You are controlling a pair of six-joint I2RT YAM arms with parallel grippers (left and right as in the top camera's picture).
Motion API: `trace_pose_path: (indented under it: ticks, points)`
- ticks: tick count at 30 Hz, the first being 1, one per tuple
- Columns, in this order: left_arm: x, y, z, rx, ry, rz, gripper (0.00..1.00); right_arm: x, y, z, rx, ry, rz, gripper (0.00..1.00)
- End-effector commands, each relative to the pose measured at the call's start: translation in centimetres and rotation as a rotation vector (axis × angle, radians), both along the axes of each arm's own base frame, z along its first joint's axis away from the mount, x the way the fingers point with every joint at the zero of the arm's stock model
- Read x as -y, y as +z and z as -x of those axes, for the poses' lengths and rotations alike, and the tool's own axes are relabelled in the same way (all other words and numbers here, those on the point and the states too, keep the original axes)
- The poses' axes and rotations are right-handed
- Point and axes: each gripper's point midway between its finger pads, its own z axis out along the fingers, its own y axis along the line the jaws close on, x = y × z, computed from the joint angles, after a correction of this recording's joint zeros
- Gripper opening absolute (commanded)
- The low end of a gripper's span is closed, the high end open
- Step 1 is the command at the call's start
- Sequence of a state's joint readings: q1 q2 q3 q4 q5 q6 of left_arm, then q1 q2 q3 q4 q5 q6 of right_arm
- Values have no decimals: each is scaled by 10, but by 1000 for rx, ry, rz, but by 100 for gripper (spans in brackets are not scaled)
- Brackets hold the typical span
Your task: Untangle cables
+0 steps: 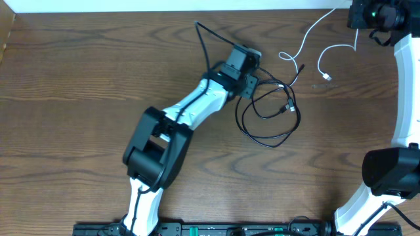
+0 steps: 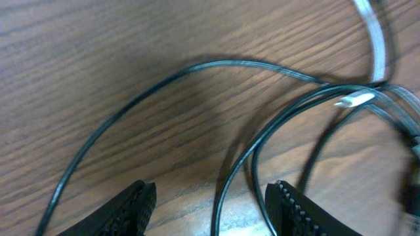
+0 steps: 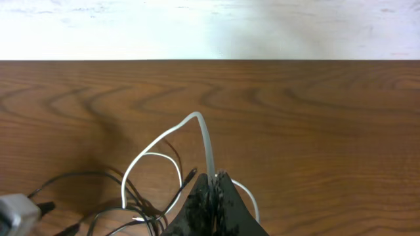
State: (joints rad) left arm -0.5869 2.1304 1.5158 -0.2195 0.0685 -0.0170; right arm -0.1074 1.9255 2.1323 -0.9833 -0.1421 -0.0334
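My left gripper lowers and then closes on the parts of the black cable, since they lie on the wood below my open fingers and closing now would miss them.
The black cable lies in loose loops at table centre-right. The white cable runs from the far right edge down across the table, its plug end lying apart from the black loops. My left gripper is open low over the black cable; in the left wrist view a black strand passes between the jaws, with a white plug tip beyond. My right gripper is shut on the white cable, held at the table's far right corner.
The left arm stretches diagonally across the middle of the wooden table. The right arm runs along the right edge. A thicker black arm wire arcs behind the left wrist. A rail lies along the front edge.
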Motion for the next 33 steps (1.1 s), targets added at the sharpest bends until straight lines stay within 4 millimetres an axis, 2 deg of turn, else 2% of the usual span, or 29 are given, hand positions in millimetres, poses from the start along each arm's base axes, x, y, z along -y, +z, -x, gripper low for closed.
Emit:
trace_pose_path:
  ticks: [1,11,20,25,33]
  points:
    - [-2,-8,-6,81,21,-117,56,6,-6,-4,-10,-13,19,1]
    - [1,-50,4,15,-13,-154,55,10,-6,-4,-9,-19,41,1]
    - [2,-51,7,10,-26,-162,54,13,-6,-4,-9,-25,41,1]
    - [19,-55,25,-39,-95,-126,53,14,-6,-4,-9,-27,41,1]
    - [22,-59,38,-88,-126,-126,53,14,-5,-4,-6,-22,47,1]
